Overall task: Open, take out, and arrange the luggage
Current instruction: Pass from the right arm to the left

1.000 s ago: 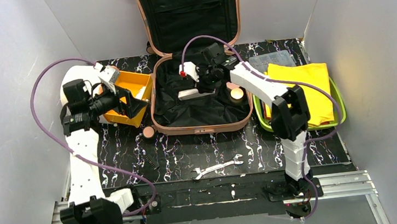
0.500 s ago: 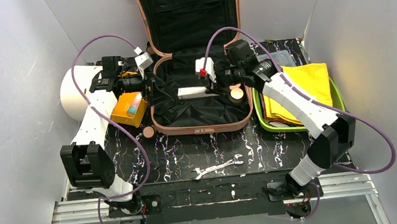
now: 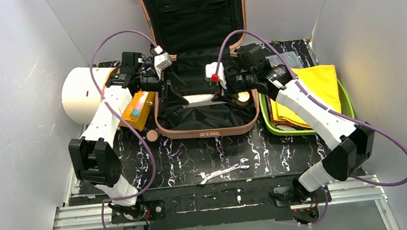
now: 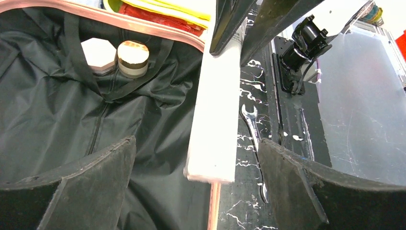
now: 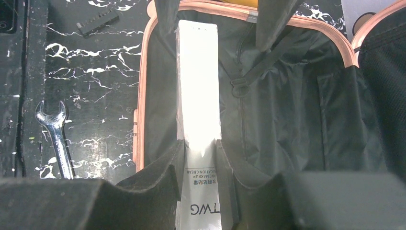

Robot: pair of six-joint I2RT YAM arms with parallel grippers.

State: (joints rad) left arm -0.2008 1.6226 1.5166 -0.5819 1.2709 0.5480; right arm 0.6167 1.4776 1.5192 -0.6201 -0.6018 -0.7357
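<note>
I need to arrange the long white box in the orange box, so my left gripper should grab it by its loose end, opposite my right gripper.
The salmon-pink luggage lies open at the table's middle, its lid upright against the back wall and its black lining showing. My right gripper is shut on one end of a long white box and holds it level over the open shell; the grip shows in the right wrist view. My left gripper is open at the box's other end. In the left wrist view the box lies between its spread fingers, untouched. Two small jars sit inside the luggage at the right.
An orange box and a white drum-shaped box stand left of the luggage. A lime-green tray with yellow cloth is at the right. A wrench lies near the front edge, and a small round piece lies by the luggage corner.
My left arm has swung from the orange box over to the luggage's left side, open at the white box's end. My right gripper has kept the box and lifted it higher.
</note>
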